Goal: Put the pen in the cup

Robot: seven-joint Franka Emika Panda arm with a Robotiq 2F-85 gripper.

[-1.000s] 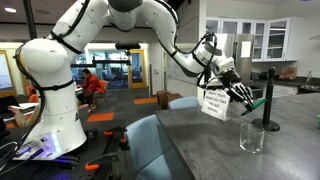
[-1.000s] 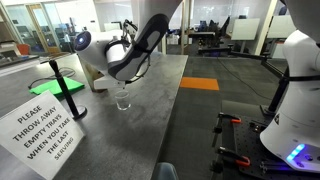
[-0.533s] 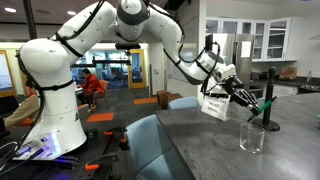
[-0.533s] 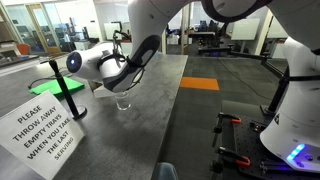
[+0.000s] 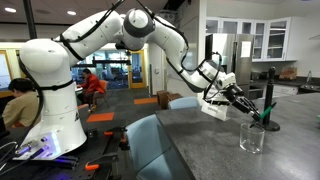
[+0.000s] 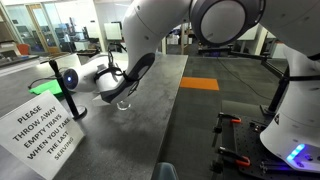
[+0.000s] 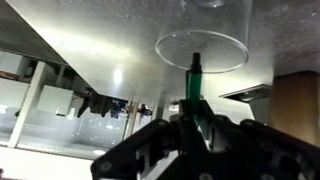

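The robot's gripper should open now, because the thin green pen is tilted at the open rim of the clear cup and is in line with it.
My gripper (image 5: 243, 101) is shut on the thin green pen (image 5: 258, 111) and holds it tilted just above the clear cup (image 5: 252, 138), which stands on the grey counter. In the wrist view the pen (image 7: 195, 85) sticks out from between the black fingers (image 7: 196, 128), and its dark tip points at the cup's round rim (image 7: 200, 50). In an exterior view the gripper (image 6: 117, 88) hangs right over the cup (image 6: 122, 101), and the pen's green end shows there beside the fingers.
A white printed sign (image 5: 214, 104) stands on the counter behind the gripper and also shows close up in an exterior view (image 6: 45, 125). A tall black pole on a round base (image 5: 271, 98) stands just beyond the cup. The counter's edge (image 5: 185, 140) runs towards me.
The arm has stretched out and come down towards the cup. The pen has gone with it and its tip is now over the rim.
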